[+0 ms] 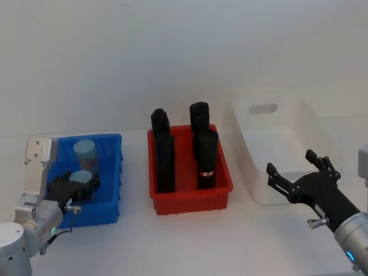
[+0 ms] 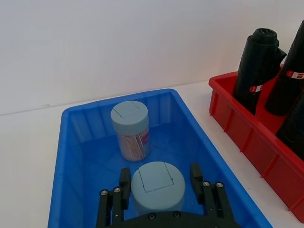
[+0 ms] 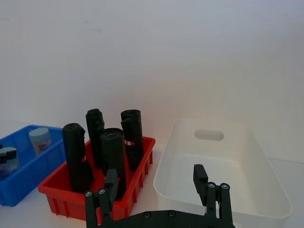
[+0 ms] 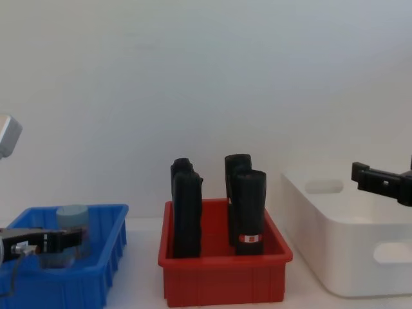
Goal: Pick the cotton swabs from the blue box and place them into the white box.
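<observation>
The near jar should be grabbed next by its lid (image 4: 58,259), so the robot's left gripper can lift the cotton swabs out.
Two cotton swabs jars with pale blue lids stand in the blue box (image 1: 112,172). The far jar (image 2: 130,130) stands free near the back wall. My left gripper (image 2: 159,183) is lowered into the blue box (image 2: 80,142), open, with one finger on each side of the near jar (image 2: 157,190) and small gaps showing. The head view shows the same gripper (image 1: 80,183) around the near jar (image 1: 77,175). The white box (image 1: 276,144) stands at the right. My right gripper (image 1: 290,162) hovers open and holds nothing above its front edge (image 3: 266,161).
A red bin (image 1: 190,198) holding several tall black cylinders (image 1: 164,155) sits between the blue and white boxes. The black cylinders (image 4: 248,212) rise well above the bin's rim. Bare white table lies in front of all three containers.
</observation>
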